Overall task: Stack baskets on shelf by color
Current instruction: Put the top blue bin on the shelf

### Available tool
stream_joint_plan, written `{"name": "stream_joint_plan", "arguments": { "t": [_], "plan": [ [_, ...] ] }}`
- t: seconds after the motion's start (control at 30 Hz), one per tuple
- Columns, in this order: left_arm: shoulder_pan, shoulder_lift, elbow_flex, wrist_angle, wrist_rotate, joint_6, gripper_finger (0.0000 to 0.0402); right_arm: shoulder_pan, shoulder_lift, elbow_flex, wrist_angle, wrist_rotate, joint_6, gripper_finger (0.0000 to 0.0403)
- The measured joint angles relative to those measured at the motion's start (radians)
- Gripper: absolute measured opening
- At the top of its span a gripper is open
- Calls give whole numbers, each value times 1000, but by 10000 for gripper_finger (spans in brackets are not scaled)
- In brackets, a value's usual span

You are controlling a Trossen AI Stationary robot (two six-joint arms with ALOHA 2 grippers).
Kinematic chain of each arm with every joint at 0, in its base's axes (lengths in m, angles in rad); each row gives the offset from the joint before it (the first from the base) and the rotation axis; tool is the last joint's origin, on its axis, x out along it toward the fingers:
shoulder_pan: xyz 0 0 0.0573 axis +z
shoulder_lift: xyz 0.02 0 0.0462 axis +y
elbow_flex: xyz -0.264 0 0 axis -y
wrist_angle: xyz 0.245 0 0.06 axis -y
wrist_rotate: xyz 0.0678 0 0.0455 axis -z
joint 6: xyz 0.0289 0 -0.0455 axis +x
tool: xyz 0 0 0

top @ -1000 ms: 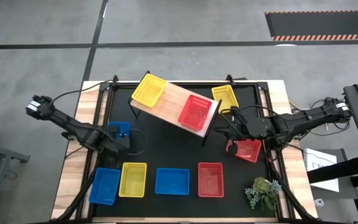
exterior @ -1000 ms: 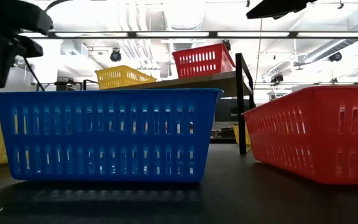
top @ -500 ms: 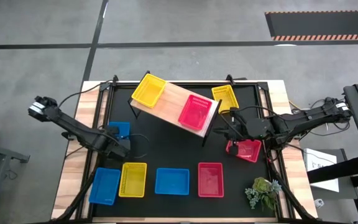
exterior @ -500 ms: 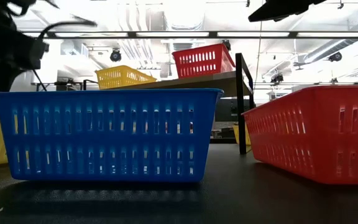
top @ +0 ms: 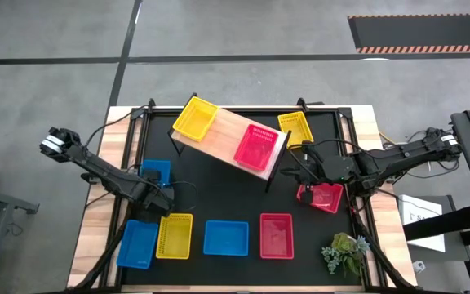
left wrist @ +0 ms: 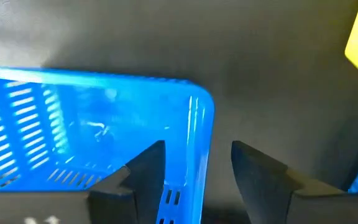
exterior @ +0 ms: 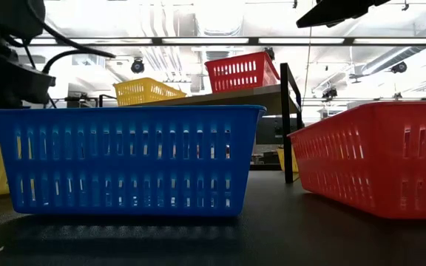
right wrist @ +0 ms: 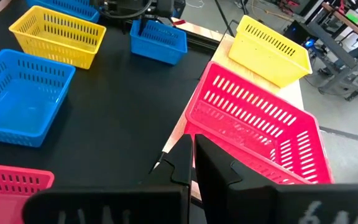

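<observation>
The left gripper's two fingers reach down past the basket's rim (left wrist: 195, 91), one on each side of the small blue basket's near side (left wrist: 199, 158), so they would hold that side if they closed now. The left gripper will close.
The wooden shelf (top: 227, 135) stands aslant at the far middle of the table. It carries a yellow basket (top: 195, 118) at one end and a red basket (top: 257, 147) at the other. A small blue basket (top: 155, 171) rests on the table at the left. My left gripper (left wrist: 197, 152) is open at that basket's near side, one finger over its inside and one outside its wall (left wrist: 201, 124). My right gripper (right wrist: 192, 155) is shut and hovers just past the shelf's right end, beside a red basket (top: 326, 198) on the table.
Along the near edge stand a blue (top: 138, 243), a yellow (top: 175, 235), a blue (top: 225, 238) and a red basket (top: 276, 235). Another yellow basket (top: 295, 128) lies behind the shelf's right end. A small plant (top: 345, 253) sits at the near right corner.
My left arm has swung a little toward the table's near edge, carrying its gripper from over the small blue basket to that basket's near side. The basket has stayed in place.
</observation>
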Motion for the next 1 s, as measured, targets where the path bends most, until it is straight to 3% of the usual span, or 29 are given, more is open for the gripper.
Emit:
{"name": "stream_joint_plan", "arguments": {
  "t": [0.23, 0.5, 0.77, 1.0],
  "plan": [
    [0, 10, -23, 19, 0, 4, 109, 0, 0, 0, 0, 0, 0, 9],
    [0, 7, -23, 19, 10, 18, 8, 0, 0, 0, 0, 0, 0, 9],
    [0, 7, 35, 4, 14, 18, 1, 0, 0, 0, -1, 0, 0, 9],
    [0, 8, 188, -62, 21, 18, 0, 0, 0, 0, -5, 0, 0, 9]
  ]
}}
